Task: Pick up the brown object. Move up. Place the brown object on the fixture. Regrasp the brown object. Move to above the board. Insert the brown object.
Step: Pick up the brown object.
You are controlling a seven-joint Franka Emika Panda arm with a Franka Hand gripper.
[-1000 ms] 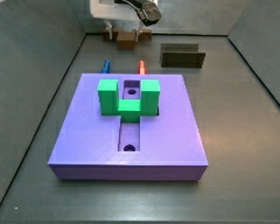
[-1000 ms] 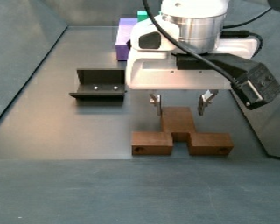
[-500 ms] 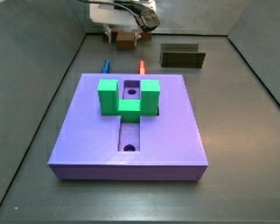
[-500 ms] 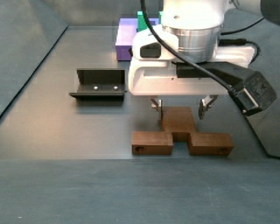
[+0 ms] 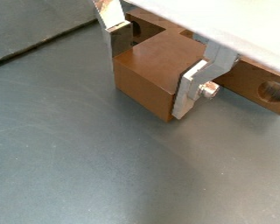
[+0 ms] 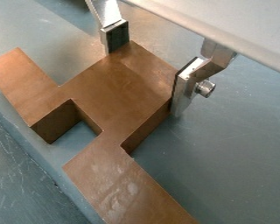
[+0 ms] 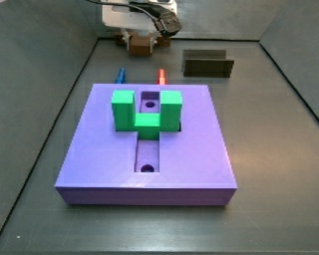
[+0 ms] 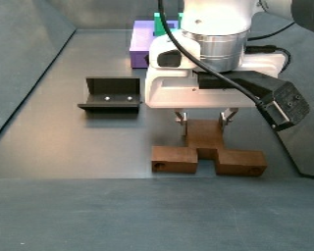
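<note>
I already have hold of the object with my gripper by its middle stub [image 5: 160,61], so that I can next lift the brown object over to the fixture.
The brown object [image 8: 175,160] lies flat on the grey floor near the back wall, its round hole showing in a wrist view [image 5: 271,89]. My gripper [image 8: 203,122] is low over it and closed, its fingers [image 5: 195,83] gripping the brown object's side stub [image 5: 154,66]; it also shows in the wrist view [image 6: 152,59]. One finger sits close against the stub, the far one against its opposite face. The dark fixture [image 8: 110,95] stands beside it, also in a side view [image 7: 209,66]. The purple board [image 7: 156,159] bears the green U-shaped block [image 7: 147,110].
A red peg [image 7: 162,75] and a blue peg [image 7: 120,74] lie on the floor between the board and the back wall. Grey walls enclose the floor on the sides.
My gripper has come down over the brown object, so its fingers now reach beside the stub. The brown object has shifted slightly, while the fixture and board have not moved.
</note>
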